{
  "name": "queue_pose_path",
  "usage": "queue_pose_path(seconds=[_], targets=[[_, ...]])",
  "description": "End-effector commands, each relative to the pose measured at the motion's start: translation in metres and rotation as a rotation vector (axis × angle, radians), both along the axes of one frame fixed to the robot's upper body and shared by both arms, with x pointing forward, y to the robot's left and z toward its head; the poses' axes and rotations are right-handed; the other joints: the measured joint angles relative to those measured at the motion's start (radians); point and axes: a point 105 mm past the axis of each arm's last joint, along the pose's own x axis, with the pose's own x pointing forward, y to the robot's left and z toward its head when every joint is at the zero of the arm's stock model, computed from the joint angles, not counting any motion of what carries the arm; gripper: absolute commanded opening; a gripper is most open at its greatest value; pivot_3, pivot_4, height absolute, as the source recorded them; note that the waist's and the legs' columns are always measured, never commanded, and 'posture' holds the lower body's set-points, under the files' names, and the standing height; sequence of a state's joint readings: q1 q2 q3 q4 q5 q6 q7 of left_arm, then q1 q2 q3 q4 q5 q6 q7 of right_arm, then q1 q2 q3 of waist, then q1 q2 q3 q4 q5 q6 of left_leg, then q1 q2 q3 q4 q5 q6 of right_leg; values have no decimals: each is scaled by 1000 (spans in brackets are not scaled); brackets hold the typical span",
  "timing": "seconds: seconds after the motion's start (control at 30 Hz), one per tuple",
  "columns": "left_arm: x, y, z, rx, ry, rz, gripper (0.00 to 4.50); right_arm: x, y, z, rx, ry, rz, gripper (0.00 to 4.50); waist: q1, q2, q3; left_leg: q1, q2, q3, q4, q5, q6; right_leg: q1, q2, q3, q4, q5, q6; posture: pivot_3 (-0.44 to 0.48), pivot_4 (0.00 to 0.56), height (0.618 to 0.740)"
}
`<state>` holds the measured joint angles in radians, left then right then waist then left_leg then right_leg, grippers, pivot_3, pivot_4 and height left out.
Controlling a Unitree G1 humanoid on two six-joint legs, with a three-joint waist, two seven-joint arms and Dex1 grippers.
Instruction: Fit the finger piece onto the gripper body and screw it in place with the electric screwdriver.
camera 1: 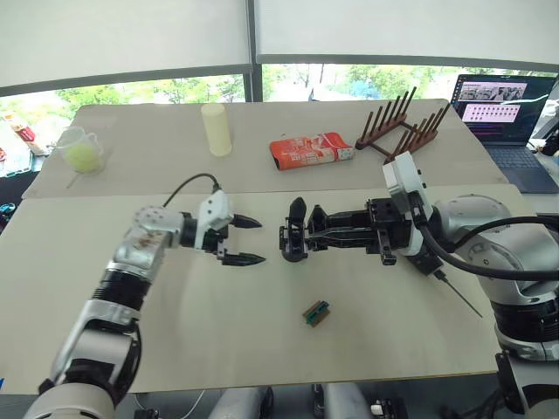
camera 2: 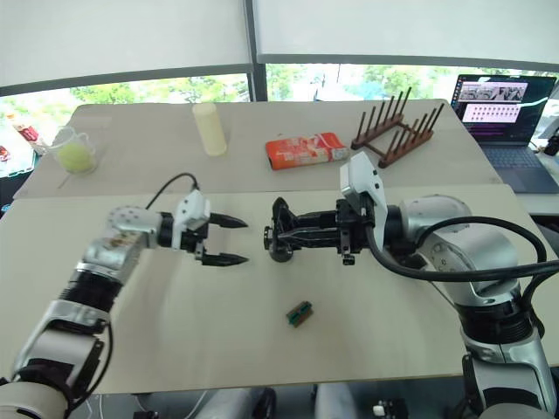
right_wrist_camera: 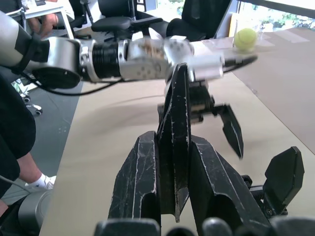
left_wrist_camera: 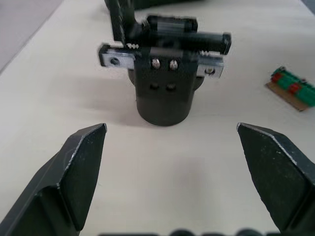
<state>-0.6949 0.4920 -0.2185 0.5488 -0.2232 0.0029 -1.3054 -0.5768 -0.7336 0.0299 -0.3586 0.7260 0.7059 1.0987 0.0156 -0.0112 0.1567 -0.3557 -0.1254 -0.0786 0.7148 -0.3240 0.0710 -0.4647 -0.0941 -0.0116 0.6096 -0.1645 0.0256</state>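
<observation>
I will next grab the gripper body by its rounded base (camera 1: 294,245) (left_wrist_camera: 165,105) with my left gripper, so the gripper body's slide rails stay free to take the finger piece.
The gripper body (camera 1: 293,240), black with a rounded base, sits low over the table's middle, and a pointed finger (camera 1: 298,210) sticks up from it. My right gripper (camera 1: 316,234) reaches in from the right and is shut on it. In the right wrist view a black tapered wedge (right_wrist_camera: 177,142) is clamped between my fingers; I cannot tell if it is the loose finger piece. My left gripper (camera 1: 258,241) hangs open just left of the body, apart from it, facing its round base (left_wrist_camera: 165,101). The electric screwdriver's thin metal bit (camera 1: 458,295) pokes out below my right forearm, which hides its body.
A small green-brown block (camera 1: 316,312) lies on the table in front of the body. On the far table are a red packet (camera 1: 310,150), a wooden peg rack (camera 1: 402,127), a pale yellow cylinder (camera 1: 217,129) and a clear cup (camera 1: 81,150). A laptop (camera 1: 502,109) stands at the far right.
</observation>
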Motion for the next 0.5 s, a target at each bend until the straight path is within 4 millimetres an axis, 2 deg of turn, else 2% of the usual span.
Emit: queue_pose_path(seconds=[0.03, 0.33, 0.43, 0.5], targets=[[8, -11, -1, -6, -52, 1, 4500, -6, -3, 11, 8, -71, 5, 386, -2, 0, 0, 0, 0, 0, 0, 0, 0, 0, 0, 0, 0, 0, 0, 0, 150, 740], [23, -41, -13, -36, -53, 41, 4500, -10, -7, 10, 3, -63, -18, 386, -3, 0, 0, 0, 0, 0, 1, 0, 0, 0, 0, 0, 1, 0, 0, 0, 150, 740], [20, -49, -11, -70, -55, 9, 4500, -11, -7, 8, 3, -61, -28, 386, -3, 0, 0, -1, 0, 0, 1, 0, 1, 0, 0, 0, 1, 0, 0, 0, 150, 740], [18, -50, -12, -71, -62, -9, 3984, -11, -7, 8, 3, -62, -33, 386, -4, 0, 0, -1, 0, 0, 1, 0, 1, 0, 0, 0, 1, 0, 0, 0, 150, 740]])
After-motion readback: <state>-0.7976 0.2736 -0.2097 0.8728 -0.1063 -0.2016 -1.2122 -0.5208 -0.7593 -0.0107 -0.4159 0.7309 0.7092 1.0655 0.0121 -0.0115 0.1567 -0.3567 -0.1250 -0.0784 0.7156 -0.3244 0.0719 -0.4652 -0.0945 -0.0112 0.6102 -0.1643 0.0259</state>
